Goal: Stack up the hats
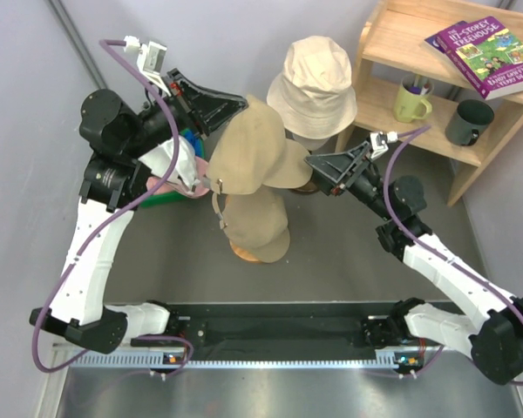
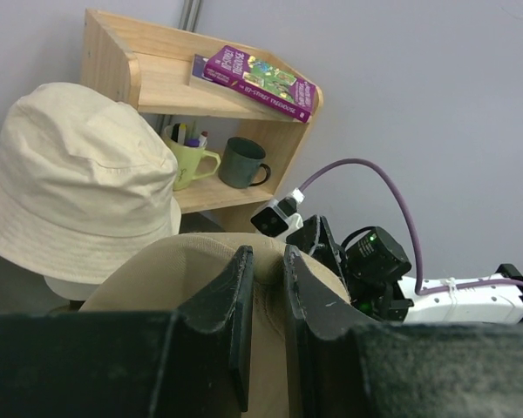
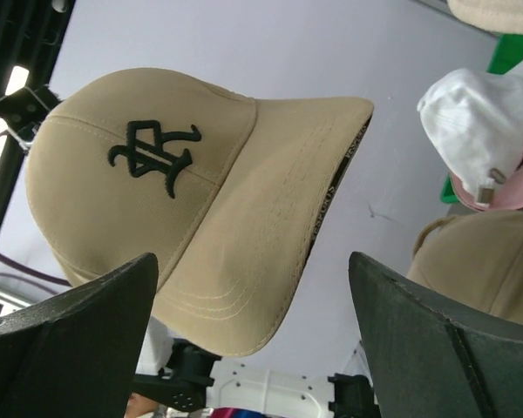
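Next, my right gripper grabs the held tan cap by its brim edge (image 1: 303, 165) (image 3: 289, 254), leaving the crown's opening free to stack over the second cap.
My left gripper (image 1: 235, 109) is shut on the crown of a tan cap (image 1: 257, 148) and holds it raised over a second tan cap (image 1: 260, 222) that sits on a wooden stand (image 1: 244, 254). In the left wrist view the fingers (image 2: 235, 296) pinch a fold of tan fabric (image 2: 270, 296). My right gripper (image 1: 312, 174) is open just right of the held cap's brim. In the right wrist view the held cap (image 3: 183, 174), with its black logo, hangs with its brim between the open fingers (image 3: 96, 322). The cream bucket hat (image 1: 312, 78) sits behind. White (image 3: 475, 122) and pink (image 3: 510, 187) caps lie left.
A wooden shelf (image 1: 392, 52) at the back right holds a purple book (image 1: 486, 54), a green mug (image 1: 410, 103) and a dark mug (image 1: 468, 122). A green object (image 1: 167, 197) lies under my left arm. Grey walls close the back and the left.
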